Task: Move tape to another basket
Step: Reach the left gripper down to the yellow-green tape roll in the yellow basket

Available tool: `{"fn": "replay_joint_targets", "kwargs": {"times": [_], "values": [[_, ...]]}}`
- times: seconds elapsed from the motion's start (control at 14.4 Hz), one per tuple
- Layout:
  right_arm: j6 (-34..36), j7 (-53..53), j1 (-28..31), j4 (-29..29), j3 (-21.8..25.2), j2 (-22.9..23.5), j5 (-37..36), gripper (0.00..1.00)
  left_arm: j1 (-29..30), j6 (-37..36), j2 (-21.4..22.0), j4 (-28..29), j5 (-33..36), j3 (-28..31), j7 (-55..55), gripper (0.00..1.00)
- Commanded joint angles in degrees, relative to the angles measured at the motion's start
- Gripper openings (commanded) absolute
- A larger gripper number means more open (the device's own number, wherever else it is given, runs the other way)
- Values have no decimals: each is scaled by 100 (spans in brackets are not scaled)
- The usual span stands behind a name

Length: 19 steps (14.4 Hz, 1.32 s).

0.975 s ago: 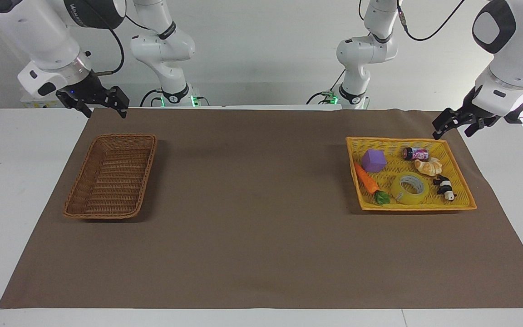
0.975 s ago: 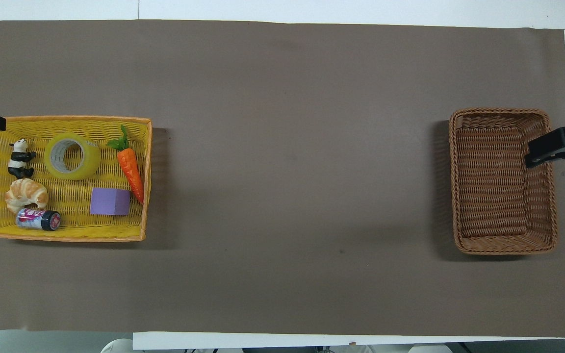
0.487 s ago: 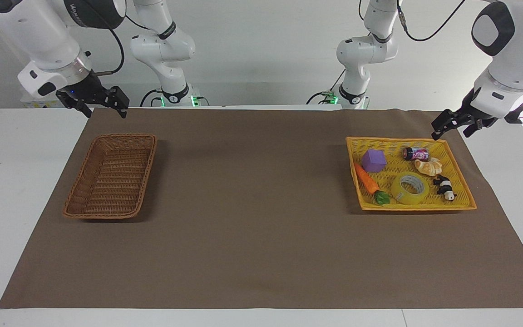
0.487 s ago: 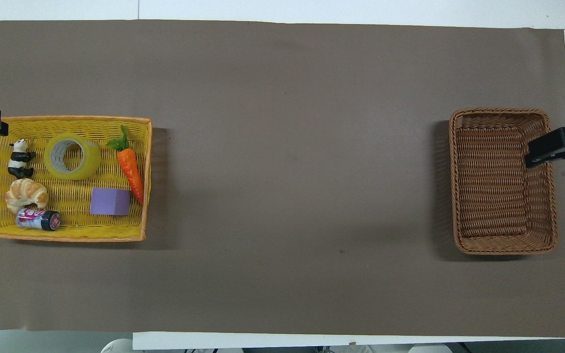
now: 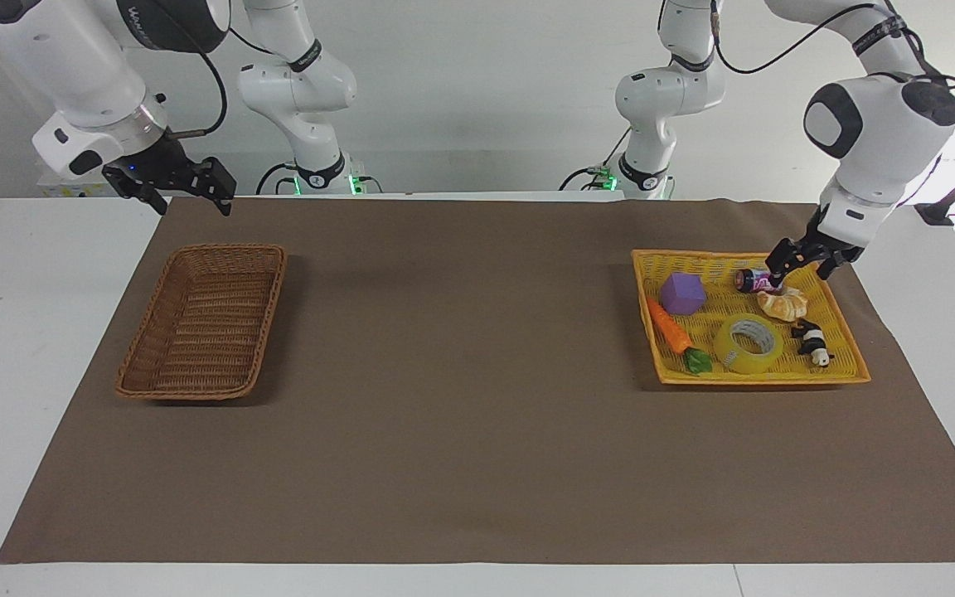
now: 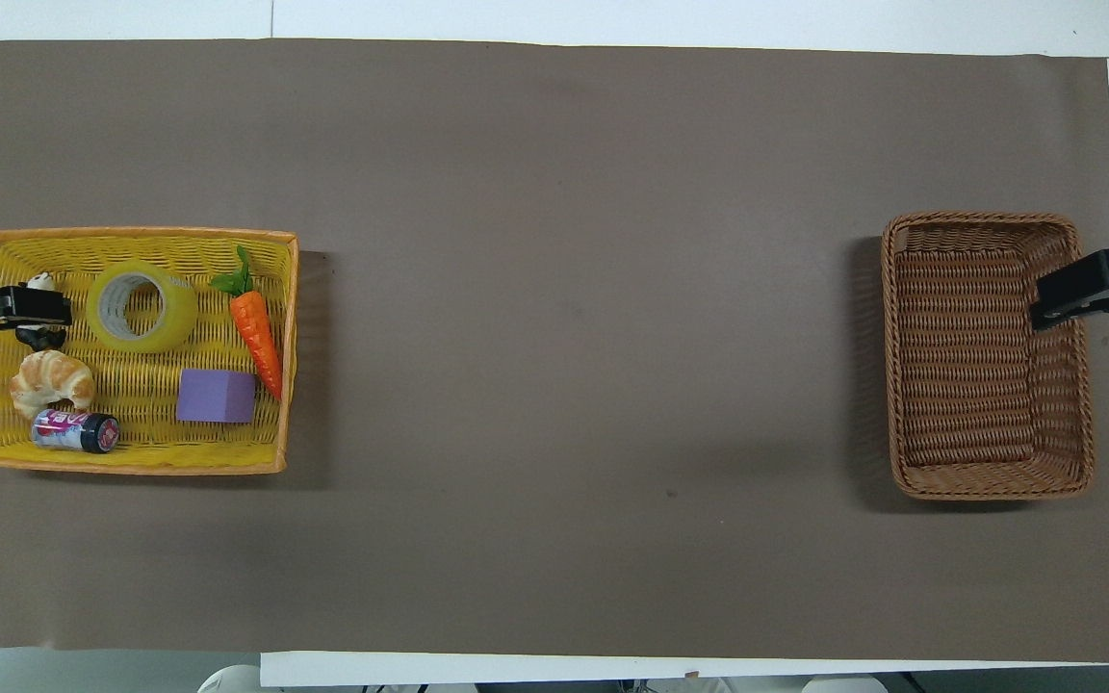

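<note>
The tape is wide across, but its core is open. Next, my left gripper grabs the tape by its narrow ring side.
The yellow tape roll lies flat in the shallow yellow tray, also shown in the overhead view. My left gripper is open and hangs over the tray by the panda and tape, still apart from the tape; in the overhead view it covers part of the panda. The brown wicker basket stands empty at the right arm's end of the table. My right gripper is open and waits in the air by the basket's edge.
The yellow tray also holds a carrot, a purple cube, a croissant, a small can and a panda figure. A brown mat covers the table.
My left gripper has moved down and in from outside the tray's corner to over the tray by the panda and tape. The right arm has not moved.
</note>
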<state>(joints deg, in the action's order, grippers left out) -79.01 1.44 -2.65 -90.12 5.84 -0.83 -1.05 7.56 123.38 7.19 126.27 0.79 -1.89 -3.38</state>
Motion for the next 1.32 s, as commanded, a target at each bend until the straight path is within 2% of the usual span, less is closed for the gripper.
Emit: {"fn": "replay_joint_targets", "kwargs": {"times": [0.0, 0.07, 0.21, 0.28, 0.84, 0.97, 1.11, 1.25], "values": [[-79, 102, 19, -146, -13, -119, -10, 99, 141, 791, -383, 161, 27, -22, -180, 99], [-79, 102, 19, -155, -13, -119, -10, 99, 132, 1002, -542, 161, 27, -22, -172, 96], [-79, 102, 19, -146, -13, -119, -10, 99, 106, 1110, -727, 170, 27, -31, -163, 74], [-79, 102, 19, -155, -13, -119, -10, 99, 88, 1136, -806, 196, 27, -22, -163, 70], [-79, 102, 19, -146, -13, -119, -10, 99, -44, 1881, -1263, 354, 27, -31, -110, 70], [-79, 102, 19, -146, -13, -119, -10, 99, -52, 2181, -1422, 442, 27, -31, -136, 63], [-79, 102, 19, -155, -13, -119, -10, 99, -9, 2182, -1449, 452, 27, -31, -171, 48], [-79, 102, 19, -155, -13, -119, -10, 99, -26, 2173, -1449, 452, 35, -31, -163, 27]]}}
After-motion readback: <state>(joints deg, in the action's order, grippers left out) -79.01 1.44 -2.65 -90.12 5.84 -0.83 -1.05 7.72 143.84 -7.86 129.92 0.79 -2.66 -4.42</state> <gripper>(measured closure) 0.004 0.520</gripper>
